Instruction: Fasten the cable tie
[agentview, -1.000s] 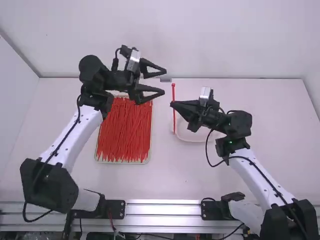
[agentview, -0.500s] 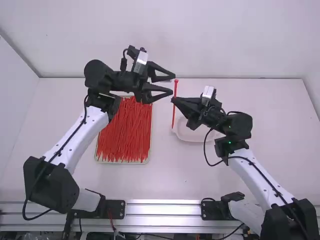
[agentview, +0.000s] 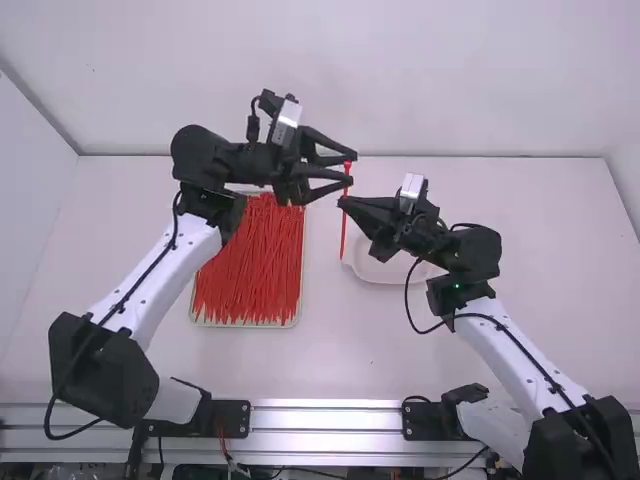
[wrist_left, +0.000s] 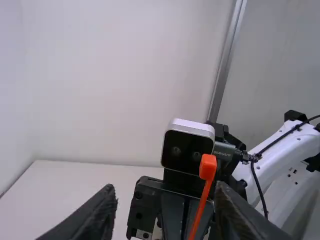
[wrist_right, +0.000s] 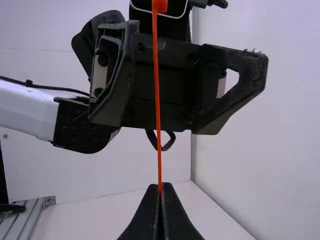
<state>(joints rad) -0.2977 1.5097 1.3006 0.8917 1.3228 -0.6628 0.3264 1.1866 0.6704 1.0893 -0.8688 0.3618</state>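
Observation:
My left gripper grabs the cable tie (agentview: 343, 222) just below its square head next, to fasten it. My right gripper's fingers cover the strap further down.
A single red cable tie (agentview: 343, 222) stands upright above the table, its square head (agentview: 347, 166) at the top. My right gripper (agentview: 344, 204) is shut on the strap partway down; in the right wrist view the pinched fingers (wrist_right: 160, 200) hold the thin strap (wrist_right: 157, 100). My left gripper (agentview: 341, 171) is open, one finger on each side of the tie's head, not touching it. In the left wrist view the open left gripper (wrist_left: 165, 190) frames the tie's head (wrist_left: 208, 167) in front of the right wrist's camera block (wrist_left: 187, 149).
A tray (agentview: 296, 318) full of red cable ties lies under the left arm. A shallow white dish (agentview: 385, 277) sits on the table below the right gripper. White walls stand behind the table and at its left edge.
My left gripper has swung right, still open, until its fingers flank the tie's head. The right gripper has shifted slightly left and up with the tie.

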